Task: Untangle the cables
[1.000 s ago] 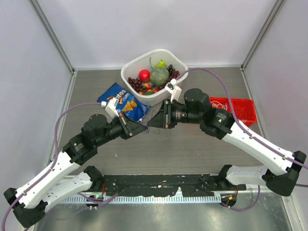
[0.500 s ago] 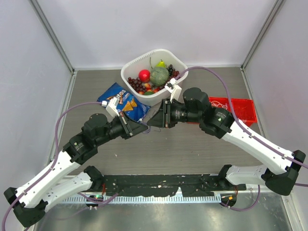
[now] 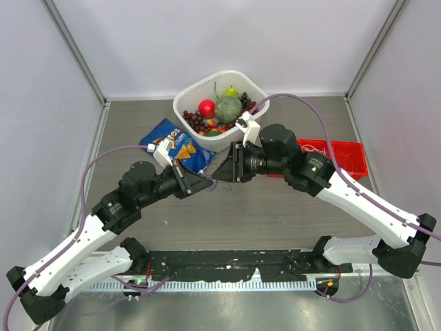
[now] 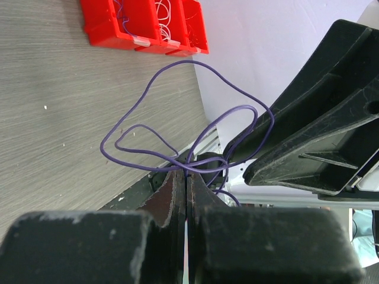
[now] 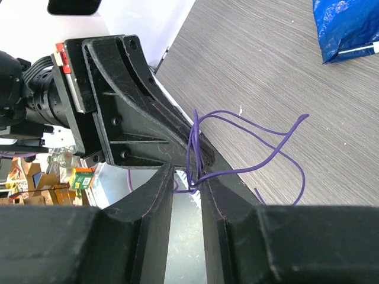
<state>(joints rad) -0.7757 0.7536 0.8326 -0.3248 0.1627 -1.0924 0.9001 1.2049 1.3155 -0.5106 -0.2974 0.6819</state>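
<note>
The parts of the purple cable cross (image 3: 213,183) (image 5: 193,184) between the fingers of my right gripper, and the fingers reach past the crossing. My right gripper should close on the cable now.
A thin purple cable (image 4: 155,86) hangs in loose tangled loops above the table between my two grippers. My left gripper (image 4: 186,173) is shut on it where the strands cross. In the top view the left gripper (image 3: 205,183) and the right gripper (image 3: 222,169) meet tip to tip in front of the bowl. My right gripper (image 5: 186,173) is open, with a clear gap between its fingers. The purple cable (image 5: 249,127) brushes the tip of one right finger but is not clamped. More cables, white (image 4: 166,12) and thin, lie in the red bin (image 4: 103,26).
A white bowl (image 3: 186,103) of fruit stands at the back centre. A blue chip bag (image 3: 176,148) lies to its left, close to the left arm. The red bin (image 3: 344,155) sits on the right, partly under the right arm. Walls enclose three sides.
The right gripper's fingers have parted and let go of the purple cable. The right arm shifted slightly left and back. The left gripper stays shut on the cable.
</note>
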